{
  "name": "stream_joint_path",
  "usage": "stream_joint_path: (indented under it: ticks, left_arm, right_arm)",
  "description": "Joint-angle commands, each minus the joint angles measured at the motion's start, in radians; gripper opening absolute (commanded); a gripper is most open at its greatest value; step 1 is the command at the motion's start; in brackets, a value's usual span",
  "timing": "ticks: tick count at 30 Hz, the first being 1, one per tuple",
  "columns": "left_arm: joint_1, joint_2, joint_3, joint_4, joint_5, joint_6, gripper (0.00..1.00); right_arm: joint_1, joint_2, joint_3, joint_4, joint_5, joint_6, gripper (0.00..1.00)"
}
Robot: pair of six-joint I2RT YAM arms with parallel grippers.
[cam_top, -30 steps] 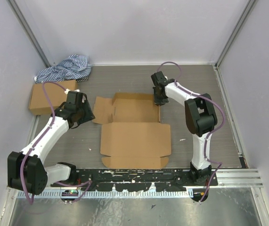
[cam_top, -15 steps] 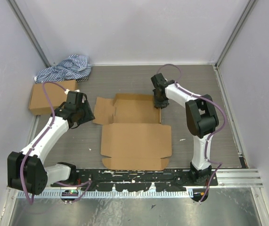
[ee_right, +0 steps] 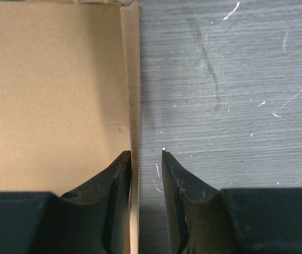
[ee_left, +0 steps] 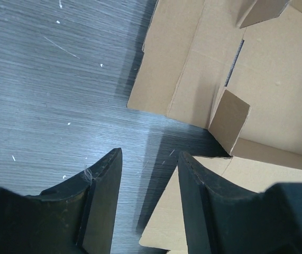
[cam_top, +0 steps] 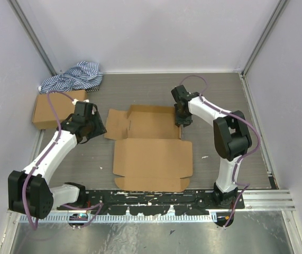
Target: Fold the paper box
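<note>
My right gripper is going to grab the paper box by its upright side flap [ee_right: 134, 79] next, which leaves the opposite flap free to fold.
The paper box [cam_top: 151, 156] lies as a flat brown die-cut sheet in the middle of the table, its back panel edged by low raised flaps. My left gripper [cam_top: 99, 128] hovers open just off the sheet's left flap. In the left wrist view its jaws [ee_left: 149, 153] hold nothing, and a corner of the paper box [ee_left: 277, 69] lies under the right finger. My right gripper [cam_top: 183, 123] is at the back panel's right side. In the right wrist view its jaws [ee_right: 145, 153] stand apart, the upright side flap [ee_right: 134, 79] against the left finger and bare table in the gap.
A smaller closed brown box [cam_top: 53, 108] sits at the far left with a striped cloth [cam_top: 74, 76] behind it. Pale walls close in the left, back and right sides. A black rail [cam_top: 156, 198] runs along the near edge.
The right gripper's jaws have parted, letting go of the side flap, and the gripper has shifted slightly nearer and to the right. The left arm has not moved.
</note>
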Motion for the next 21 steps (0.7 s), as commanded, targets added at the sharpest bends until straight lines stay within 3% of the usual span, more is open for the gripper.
stream_joint_path:
  ticks: [1,7,14,21]
  left_arm:
    - [0.003,0.003,0.036,0.014,-0.010,0.018,0.54]
    - [0.003,0.002,0.029,0.009,-0.027,0.022,0.54]
    - [0.003,0.000,0.032,-0.009,-0.051,0.031,0.54]
    - [0.012,-0.033,0.041,-0.009,-0.066,0.048,0.60]
  right_arm:
    - [0.017,-0.034,-0.009,-0.013,0.030,0.029,0.35]
    - [0.029,-0.015,-0.012,-0.009,0.024,0.038,0.30]
    - [0.031,0.012,-0.015,-0.008,0.046,0.061,0.01]
    - [0.004,-0.118,-0.037,0.012,0.002,0.032,0.01]
